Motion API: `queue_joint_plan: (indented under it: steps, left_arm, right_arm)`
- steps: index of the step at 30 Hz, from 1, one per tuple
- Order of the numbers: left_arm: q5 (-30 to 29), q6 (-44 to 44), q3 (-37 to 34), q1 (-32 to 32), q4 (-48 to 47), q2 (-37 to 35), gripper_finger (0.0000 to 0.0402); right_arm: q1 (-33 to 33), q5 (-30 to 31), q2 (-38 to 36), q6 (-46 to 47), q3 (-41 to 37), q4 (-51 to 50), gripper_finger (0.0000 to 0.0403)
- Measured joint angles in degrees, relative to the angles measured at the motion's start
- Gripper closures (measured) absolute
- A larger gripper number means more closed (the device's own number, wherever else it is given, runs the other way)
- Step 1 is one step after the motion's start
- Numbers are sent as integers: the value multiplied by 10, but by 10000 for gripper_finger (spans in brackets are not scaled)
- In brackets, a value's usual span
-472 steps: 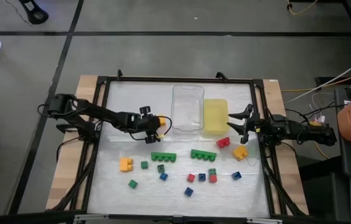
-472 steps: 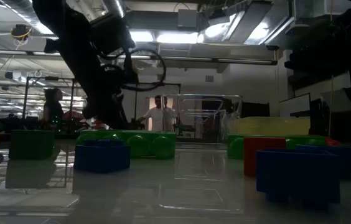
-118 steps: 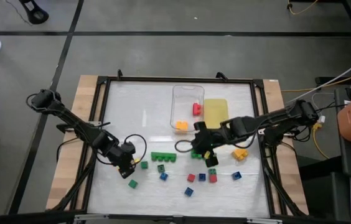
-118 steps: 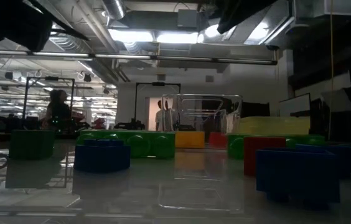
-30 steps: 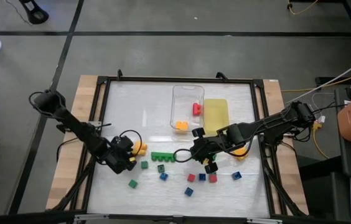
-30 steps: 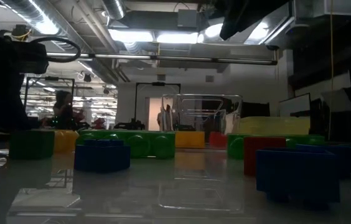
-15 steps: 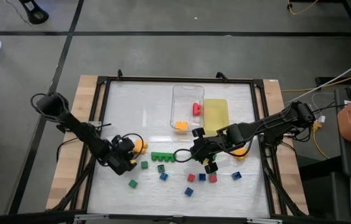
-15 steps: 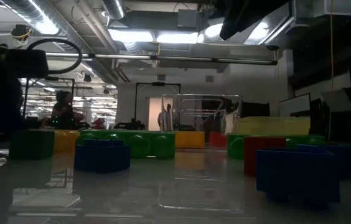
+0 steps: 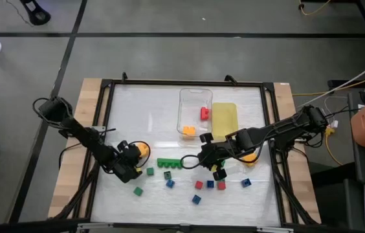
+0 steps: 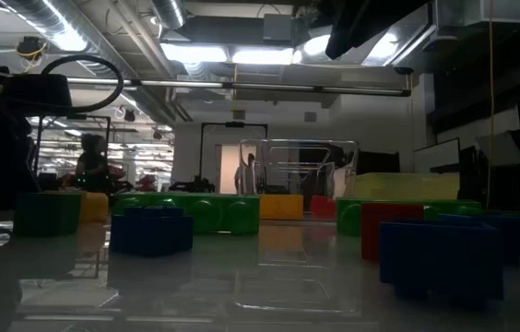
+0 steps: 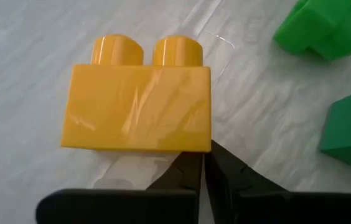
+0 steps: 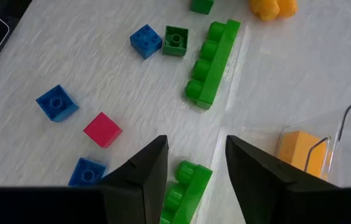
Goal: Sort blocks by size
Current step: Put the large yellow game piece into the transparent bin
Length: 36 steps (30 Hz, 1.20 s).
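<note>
My left gripper, shut on the orange brick's point(image 11: 138, 109) end, reopens next, then closes on the brick's end point(image 11: 208, 111) again and should carry it toward the transparent bin.
An orange two-stud brick point(image 11: 138, 109) rests on the table left of centre point(image 9: 142, 149), and my left gripper point(image 11: 203, 163) is shut right at its near lower corner. One long green bar point(image 9: 169, 162) lies flat beside it. My right gripper point(image 12: 195, 146) stands open at mid-table point(image 9: 203, 158), well above a second green bar point(image 12: 185, 183) that lies on the table. That bar lies nearer one finger. Small green, blue and red cubes point(image 9: 199, 185) are scattered along the near side. My left gripper has its fingertips shut on the orange brick's end, near one corner point(image 11: 201, 147). The fingers come slanting down from the table's near left. The brick lies on the table with its studs pointing away from the fingers.
A clear tray point(image 9: 181, 110) at the far middle holds an orange block point(image 9: 189, 131) and a red one point(image 9: 204, 113). The yellow tray point(image 9: 224, 116) stands right beside it. Another orange block point(image 9: 250, 156) lies under my right arm. A black frame borders the table.
The orange brick has slid a little toward the table's far left, with my left gripper following close behind it. My right gripper has barely moved and is still over the green bar.
</note>
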Motion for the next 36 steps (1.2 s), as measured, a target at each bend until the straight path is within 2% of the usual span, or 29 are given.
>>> queue_joint_plan:
  steps: [16,27,30,36]
  left_arm:
    - [-3,-31,0,0,3,0,392]
    - [-33,1,0,0,13,0,284]
    - [-54,2,0,0,13,0,274]
    - [-98,16,0,0,13,1,280]
  right_arm:
    - [0,0,0,0,0,0,240]
    - [0,0,0,0,0,0,240]
    - [0,0,0,0,0,0,240]
    - [0,0,0,0,0,0,240]
